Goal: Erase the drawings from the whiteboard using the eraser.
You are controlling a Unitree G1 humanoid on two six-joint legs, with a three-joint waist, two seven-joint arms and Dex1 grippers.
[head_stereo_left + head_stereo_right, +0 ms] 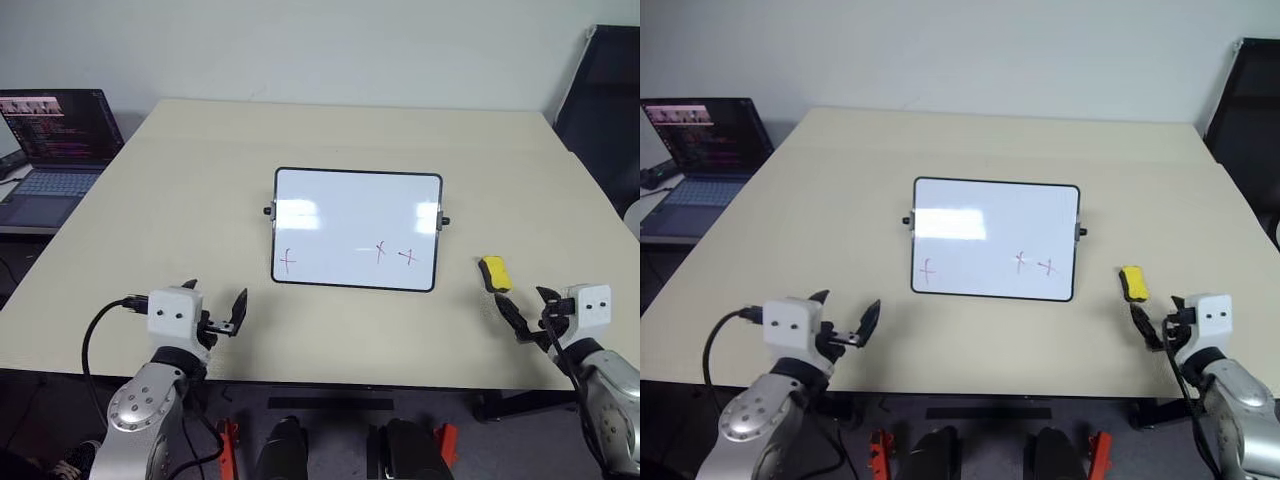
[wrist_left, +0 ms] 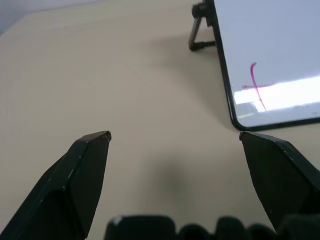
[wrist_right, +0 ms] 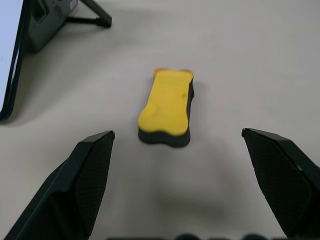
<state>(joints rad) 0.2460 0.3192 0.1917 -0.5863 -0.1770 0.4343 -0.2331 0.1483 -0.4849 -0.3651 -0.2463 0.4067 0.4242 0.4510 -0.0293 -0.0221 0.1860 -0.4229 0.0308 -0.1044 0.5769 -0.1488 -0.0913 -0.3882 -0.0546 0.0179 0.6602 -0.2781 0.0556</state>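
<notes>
My right gripper will next grab the eraser by the long sides at its narrow middle (image 1: 495, 273) (image 3: 168, 103) to erase the drawings, and the eraser curves inward between its wide ends.
The whiteboard (image 1: 350, 215) stands propped at the middle of the table, with three small red drawings along its lower part: one at the left (image 1: 288, 262) and two at the right (image 1: 379, 251), (image 1: 407, 257). The yellow eraser (image 1: 494, 273) with a dark underside lies on the table just right of the board. My right gripper (image 1: 522, 300) is open a short way in front of the eraser (image 3: 167, 105), its fingers (image 3: 90, 170) either side of it and apart from it. My left gripper (image 1: 216, 292) is open and empty near the board's lower left corner (image 2: 235, 120).
An open laptop (image 1: 55, 150) sits on a lower surface beyond the beige table's (image 1: 200, 180) left edge. A dark flat panel (image 1: 605, 100) stands at the far right. Both grippers hover over the table, a little way in from its front edge.
</notes>
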